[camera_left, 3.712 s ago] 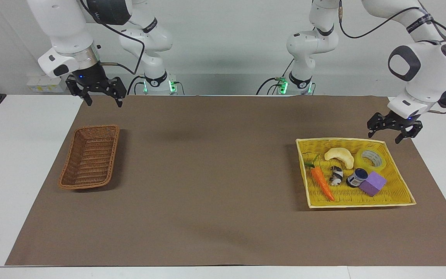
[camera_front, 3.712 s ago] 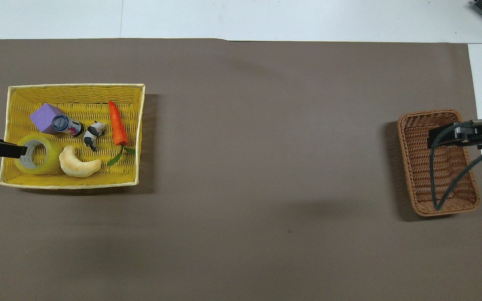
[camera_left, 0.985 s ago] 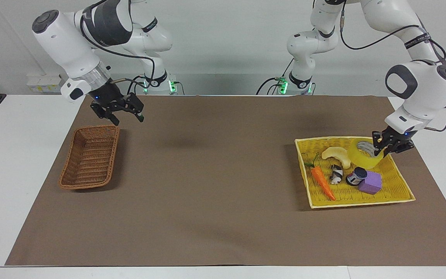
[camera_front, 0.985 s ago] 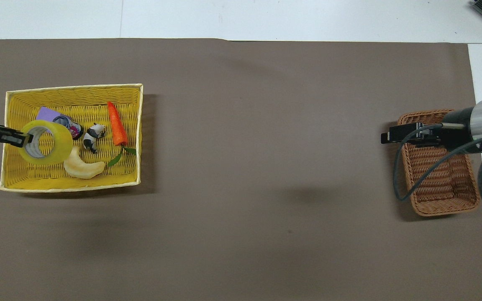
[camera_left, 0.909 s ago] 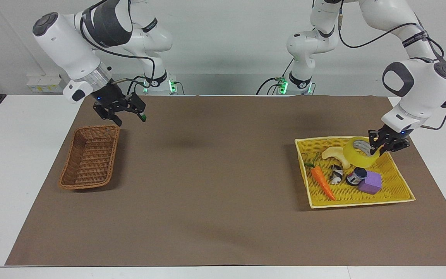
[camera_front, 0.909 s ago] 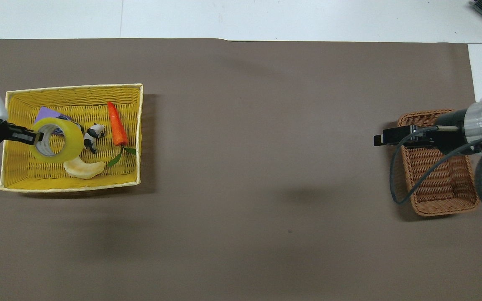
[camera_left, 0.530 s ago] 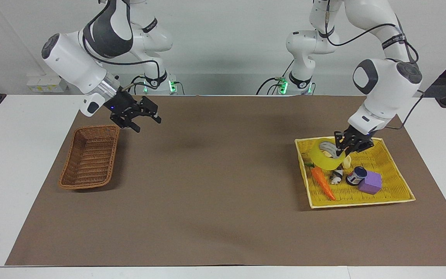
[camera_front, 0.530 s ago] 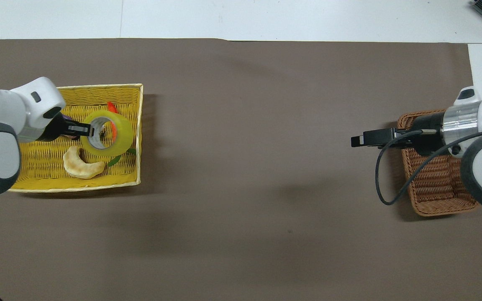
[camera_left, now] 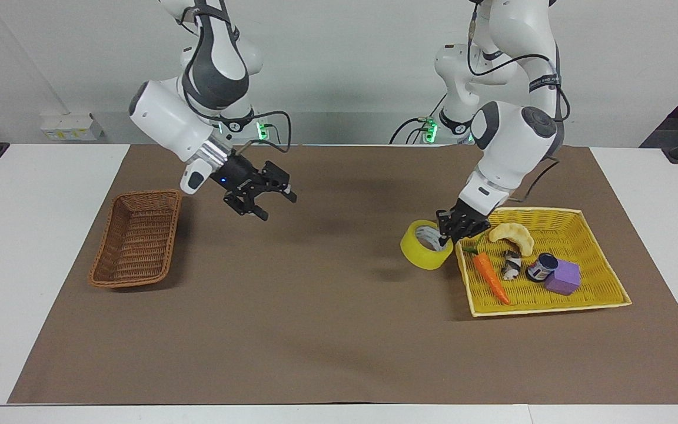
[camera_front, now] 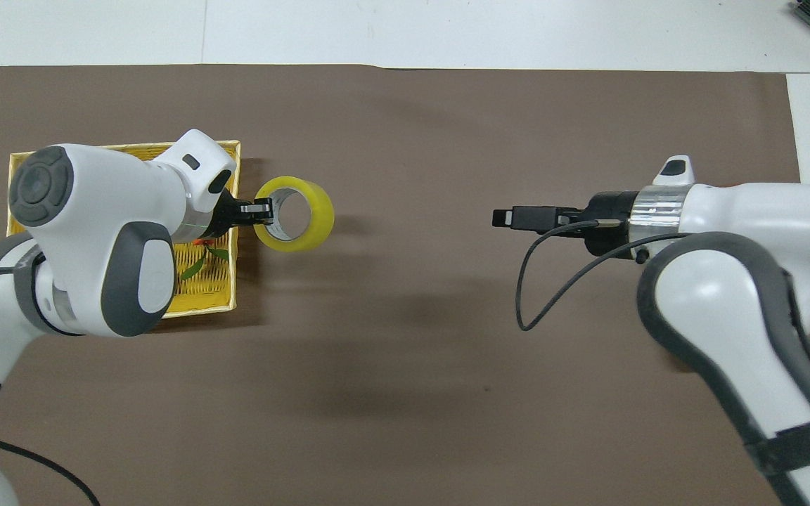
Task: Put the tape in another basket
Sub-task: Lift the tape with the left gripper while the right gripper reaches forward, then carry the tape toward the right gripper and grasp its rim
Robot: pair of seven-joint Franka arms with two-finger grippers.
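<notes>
One side of the tape (camera_left: pixel 425 245) is already covered by my left gripper. My right gripper should next grab the tape's free side, opposite those fingers.
The tape (camera_left: pixel 425 245), a yellow roll with a white core, hangs just above the brown mat beside the yellow tray. My left gripper (camera_left: pixel 445 234) is shut on the roll's wall, one finger inside the core. From overhead the tape (camera_front: pixel 294 214) sticks out past the left gripper (camera_front: pixel 262 209) toward the table's middle. The brown wicker basket (camera_left: pixel 137 238) lies at the right arm's end of the table, with nothing in it. My right gripper (camera_left: pixel 276 206) hovers open over the mat, between the basket and the table's middle. Overhead, the right gripper (camera_front: pixel 507 218) points toward the tape, and the right arm hides the basket.
The yellow tray (camera_left: pixel 545 310) at the left arm's end holds a carrot (camera_left: pixel 490 278), a bread crescent (camera_left: pixel 514 235), a panda figure (camera_left: pixel 512 266), a small can (camera_left: pixel 542 268) and a purple block (camera_left: pixel 564 278). A brown mat (camera_left: pixel 327 306) covers the table.
My left gripper has carried the tape up out of the yellow tray and past its edge toward the middle. My right gripper has swung away from the brown basket toward the middle, still open.
</notes>
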